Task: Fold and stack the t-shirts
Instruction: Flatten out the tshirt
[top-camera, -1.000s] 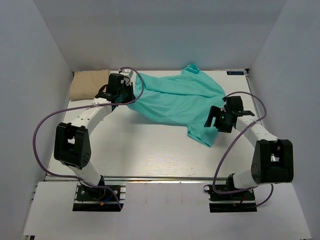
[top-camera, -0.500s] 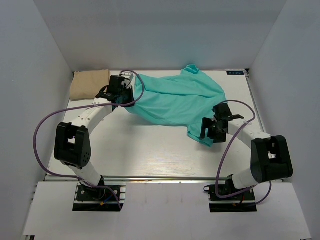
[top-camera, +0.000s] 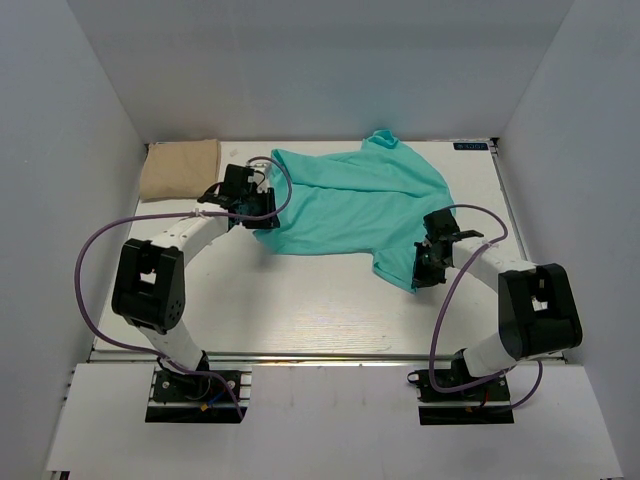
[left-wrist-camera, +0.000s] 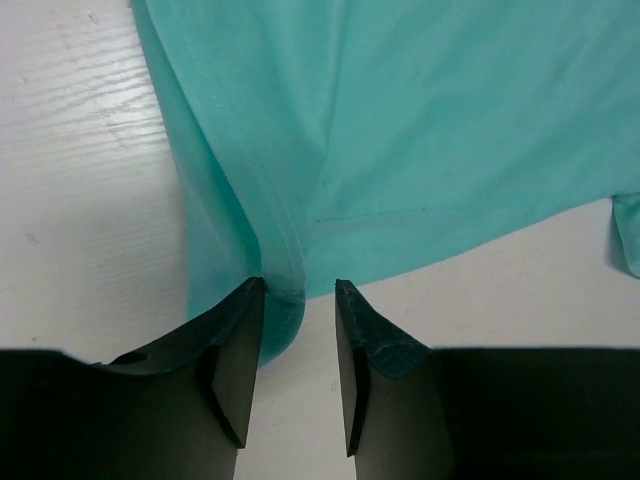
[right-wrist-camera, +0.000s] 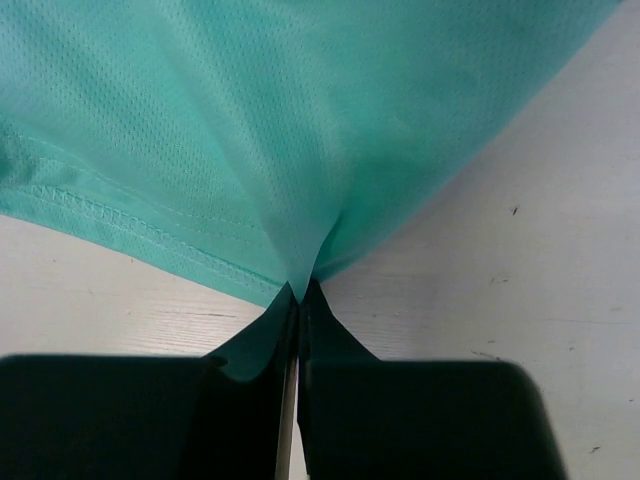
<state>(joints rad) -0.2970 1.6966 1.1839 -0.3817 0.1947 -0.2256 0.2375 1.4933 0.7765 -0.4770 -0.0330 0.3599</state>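
My left gripper picks up the teal-green t-shirt's hemmed corner next, opposite my right gripper's corner, to stretch the t-shirt flat for folding.
The teal-green t-shirt lies spread and rumpled across the back middle of the table. The tan-beige t-shirt sits folded in the back left corner. My left gripper is at the teal shirt's left edge. In the left wrist view the left gripper stands open, and a hemmed corner of the shirt lies slack against its left finger. My right gripper is at the shirt's front right corner. In the right wrist view the right gripper is shut on a pinched peak of teal cloth.
The white table is walled on three sides by grey panels. Purple cables loop from both arms over the table's left side and right side. The arm bases stand at the near edge.
My left gripper has opened and let the shirt's left edge drop onto the table. My right gripper came forward and down to the shirt's front right corner and shut on the cloth.
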